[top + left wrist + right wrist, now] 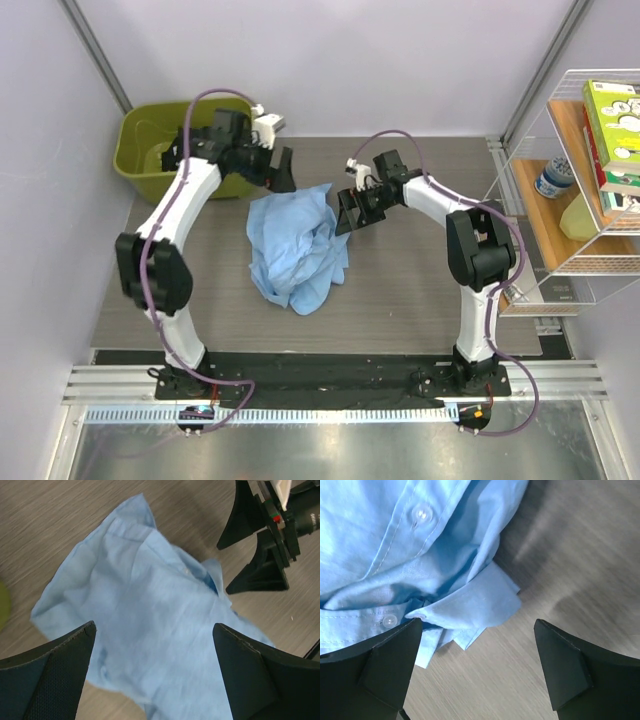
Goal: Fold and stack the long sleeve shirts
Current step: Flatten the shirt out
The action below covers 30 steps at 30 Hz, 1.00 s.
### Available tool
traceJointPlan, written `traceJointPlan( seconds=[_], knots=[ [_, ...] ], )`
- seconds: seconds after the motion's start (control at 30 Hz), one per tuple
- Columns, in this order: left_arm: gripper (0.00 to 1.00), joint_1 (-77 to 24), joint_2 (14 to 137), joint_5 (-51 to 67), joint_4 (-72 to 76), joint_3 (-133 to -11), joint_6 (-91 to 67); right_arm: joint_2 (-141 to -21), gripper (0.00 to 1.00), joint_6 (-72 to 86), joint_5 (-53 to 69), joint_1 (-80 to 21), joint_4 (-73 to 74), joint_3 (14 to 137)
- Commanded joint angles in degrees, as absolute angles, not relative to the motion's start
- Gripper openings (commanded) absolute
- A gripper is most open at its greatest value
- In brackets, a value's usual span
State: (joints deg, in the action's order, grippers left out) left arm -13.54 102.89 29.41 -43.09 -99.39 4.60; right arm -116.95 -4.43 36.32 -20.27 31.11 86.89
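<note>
My right gripper grabs the shirt next by its loose end sticking out beside the button placket, to spread the shirt for folding.
A light blue long sleeve shirt [295, 248] lies crumpled in a heap on the table's middle. My left gripper [281, 171] is open and empty, hovering over the heap's far left edge; in the left wrist view the shirt [150, 625] fills the space below the spread fingers [55, 675]. My right gripper [352, 210] is open and empty just right of the heap's far right edge. The right wrist view shows the shirt's button placket and a cuff [470, 605] at the upper left, a flap of the shirt between the fingertips [570, 665].
An olive green bin [150, 145] stands at the table's [420, 290] far left corner, behind the left arm. A wire shelf rack [580, 170] with boxes and a bottle stands off the right edge. Walls close the left and back.
</note>
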Motion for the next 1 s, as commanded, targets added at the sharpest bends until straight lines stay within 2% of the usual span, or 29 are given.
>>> traceJointPlan(
  seconds=[0.0,0.23,0.3,0.33,0.37,0.4,0.43,0.47,0.5,0.53,0.57,0.7,0.8,0.83,0.87,0.93,0.97],
  knots=[
    [1.0,-17.75,112.03,25.59,-45.88,-106.34,3.95,-117.24,1.0,-0.18,38.94,-19.69,26.02,88.86],
    [0.99,-22.58,120.84,17.94,-51.15,-113.55,9.75,-120.14,0.97,1.67,39.37,-20.74,23.56,88.25],
    [0.89,-23.55,120.76,17.49,-51.76,-113.47,10.02,-120.58,0.91,1.84,39.81,-20.83,23.03,88.07],
    [0.82,-23.47,120.67,17.23,-52.12,-113.64,9.93,-121.02,0.75,1.93,39.81,-20.83,22.94,88.41],
    [0.69,-23.38,120.06,16.7,-52.21,-113.73,9.84,-121.37,0.68,2.02,39.29,-20.92,22.94,88.68],
    [0.63,-23.2,119.8,16.35,-52.56,-114.08,9.84,-121.72,0.6,2.2,39.03,-20.83,23.03,89.12],
    [0.56,-22.51,119.36,17.57,-54.21,-114.6,10.02,-121.99,0.38,1.85,39.02,-20.74,23.29,90.34],
    [0.39,-21.89,118.4,19.49,-55.62,-115.48,10.28,-121.99,0.3,1.5,39.2,-19.96,24.42,91.22],
    [0.3,-21.28,117.69,21.43,-57.55,-117.58,10.89,-121.82,0.2,1.15,39.46,-19.34,25.3,92.27],
    [0.23,-20.23,116.64,23.45,-60.61,-118.38,12.29,-121.56,0.04,0.36,39.46,-18.64,26.44,94.9],
    [0.13,-19.61,115.24,27.03,-62.12,-118.56,13.78,-120.94,0.01,0.18,39.29,-16.46,28.89,96.4],
    [0.03,-16.27,99.64,35.49,-66.52,-111.55,22.21,-118.31,0.01,-2.54,40.6,-10.66,36.11,103.43],
    [0.02,-17.04,88.21,38.24,-78.46,-100.23,40.91,-115.24,0.01,-7.19,41.13,-8.1,43.31,107.83],
    [0.01,-18.62,84.94,36.93,-79.62,-91.23,43.39,-114.18,0.01,-8.86,41.22,-7.91,45.33,108.45],
    [0.0,-19.59,82.38,36.48,-80.85,-87.14,47.16,-113.3,0.01,-14.1,41.05,-7.91,49.79,108.37],
    [0.01,-22.05,76.24,35.25,-80.34,-76.87,45.89,-110.49,0.01,-19.31,39.56,-8.26,54.03,106.19],
    [0.04,-22.15,74.9,35.42,-77.63,-74.55,39.7,-109.61,0.01,-23.6,39.03,-8.35,57.53,104.87]
  ],
)
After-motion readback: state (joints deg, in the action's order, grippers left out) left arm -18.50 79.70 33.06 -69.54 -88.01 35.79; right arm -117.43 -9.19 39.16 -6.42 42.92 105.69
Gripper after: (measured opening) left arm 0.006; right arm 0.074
